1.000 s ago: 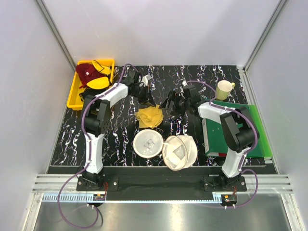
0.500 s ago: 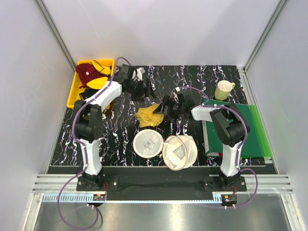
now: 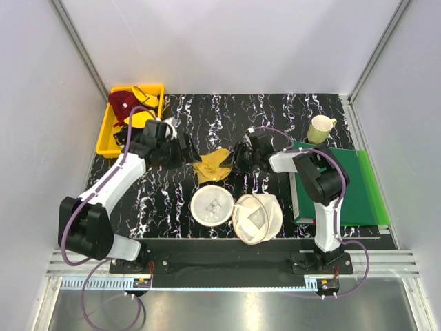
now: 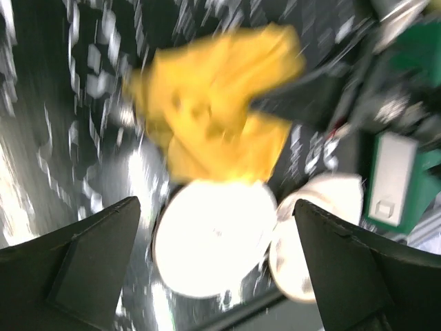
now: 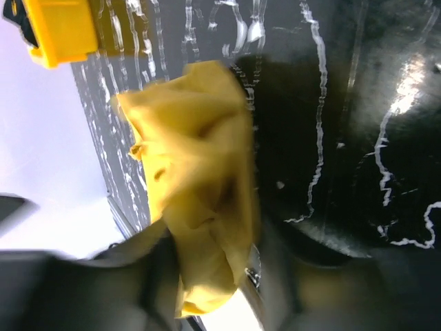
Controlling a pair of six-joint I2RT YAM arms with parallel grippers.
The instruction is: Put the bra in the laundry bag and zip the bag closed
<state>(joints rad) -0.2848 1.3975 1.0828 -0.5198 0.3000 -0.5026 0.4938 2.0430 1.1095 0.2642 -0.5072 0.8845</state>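
Note:
My left gripper grabs the bra's edge opposite my right gripper next, to leave the rest free to place in the laundry bag.
The mustard-yellow bra [image 3: 213, 165] lies crumpled on the black marbled table, just behind the laundry bag. The bag's two cream mesh halves lie open side by side, the left half [image 3: 212, 205] and the right half [image 3: 257, 217]. My left gripper [image 3: 185, 148] hangs open a little to the left of the bra, with nothing between its fingers [image 4: 76, 269]. In the left wrist view the bra [image 4: 213, 117] and the bag [image 4: 213, 238] show blurred below. My right gripper [image 3: 238, 157] is at the bra's right edge. In the right wrist view the bra [image 5: 200, 179] fills the gap of the gripper [image 5: 207, 269], both fingers against it.
A yellow bin [image 3: 105, 143] at the back left holds a dark red garment [image 3: 124, 105] and a bright yellow garment [image 3: 141, 118]. A pale yellow mug [image 3: 320, 127] stands at the back right. A green board [image 3: 365, 200] lies along the right side.
My left gripper opened, let go of the bra and drew back to the left. My right gripper moved left onto the bra and its jaws closed in on the fabric.

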